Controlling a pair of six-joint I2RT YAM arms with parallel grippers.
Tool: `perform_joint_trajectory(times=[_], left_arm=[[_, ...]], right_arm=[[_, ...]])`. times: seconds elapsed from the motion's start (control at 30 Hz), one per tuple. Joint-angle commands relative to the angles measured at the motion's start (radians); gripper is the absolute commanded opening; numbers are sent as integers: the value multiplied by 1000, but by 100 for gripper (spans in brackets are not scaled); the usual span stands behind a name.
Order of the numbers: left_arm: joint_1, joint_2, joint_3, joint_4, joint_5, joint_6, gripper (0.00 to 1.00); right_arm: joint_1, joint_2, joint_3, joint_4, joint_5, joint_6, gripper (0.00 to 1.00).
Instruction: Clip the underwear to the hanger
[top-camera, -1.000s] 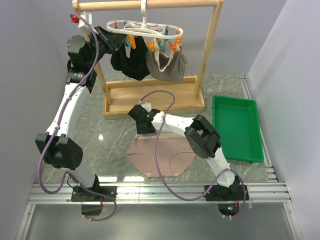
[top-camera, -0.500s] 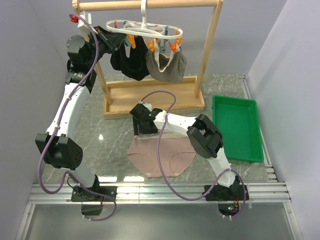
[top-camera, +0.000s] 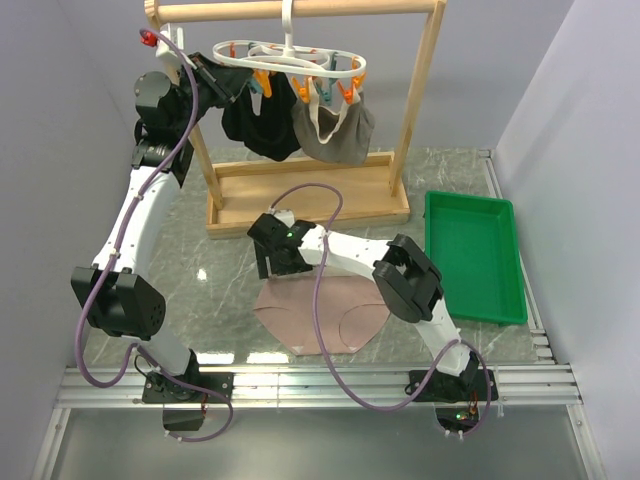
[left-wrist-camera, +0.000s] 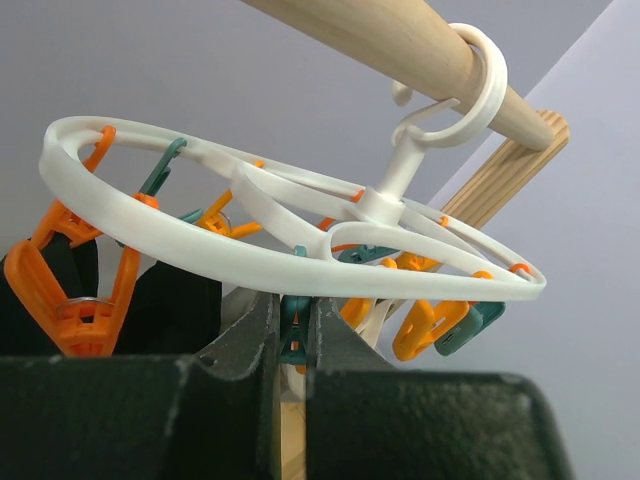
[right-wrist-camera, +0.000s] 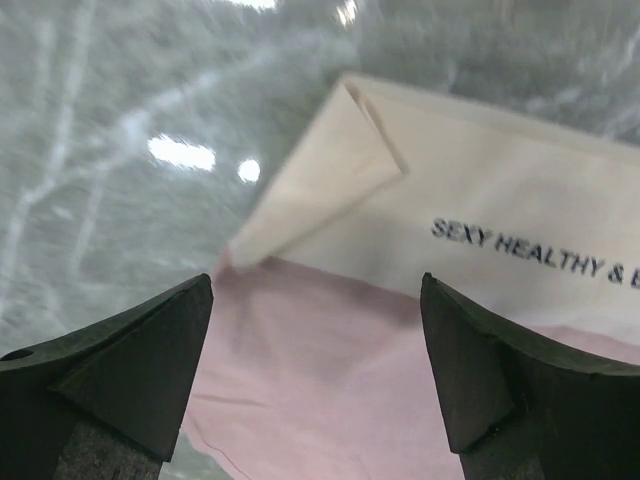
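My right gripper grabs the underwear (top-camera: 322, 316) at the base of its folded waistband corner (top-camera: 277, 276) next, so the corner's tip stays free for the teal peg to clip.
The pink-beige underwear (top-camera: 322, 316) lies flat on the table at the front centre. Its cream waistband (right-wrist-camera: 480, 190) bears printed letters and has a folded left corner. My right gripper (top-camera: 274, 266) is open, low over that left corner, and in the right wrist view (right-wrist-camera: 315, 285) its jaws straddle the pink fabric without holding it. The white oval hanger (top-camera: 300, 60) hangs by its hook from the rack's top bar. My left gripper (top-camera: 226, 88) is up at the hanger's left end. In the left wrist view (left-wrist-camera: 295, 335) it is shut on a teal peg (left-wrist-camera: 293, 338) under the ring (left-wrist-camera: 300, 262).
A black garment (top-camera: 262, 122) and a grey-taupe garment (top-camera: 336, 132) hang clipped to the hanger. The wooden rack (top-camera: 422, 100) stands on its base (top-camera: 310, 195) behind the underwear. A green tray (top-camera: 476, 255) sits at the right. Walls close in on both sides.
My right gripper has moved left along the waistband toward the underwear's left corner. The left arm has stayed at the hanger.
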Motion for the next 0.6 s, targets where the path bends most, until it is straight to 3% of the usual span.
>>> perform_joint_trajectory(times=[0.0,0.27,0.57], left_arm=[[7,-48,-8,63,11,-18,0],[17,-52,-10,66,18,-23,0],[30,-51,-11,77,18,-30,0]], right_arm=[[-11,34,73,-15,60,23,92],[-12,93,117,-15,75,31,93],[-12,119,16,-11,69,40,89]])
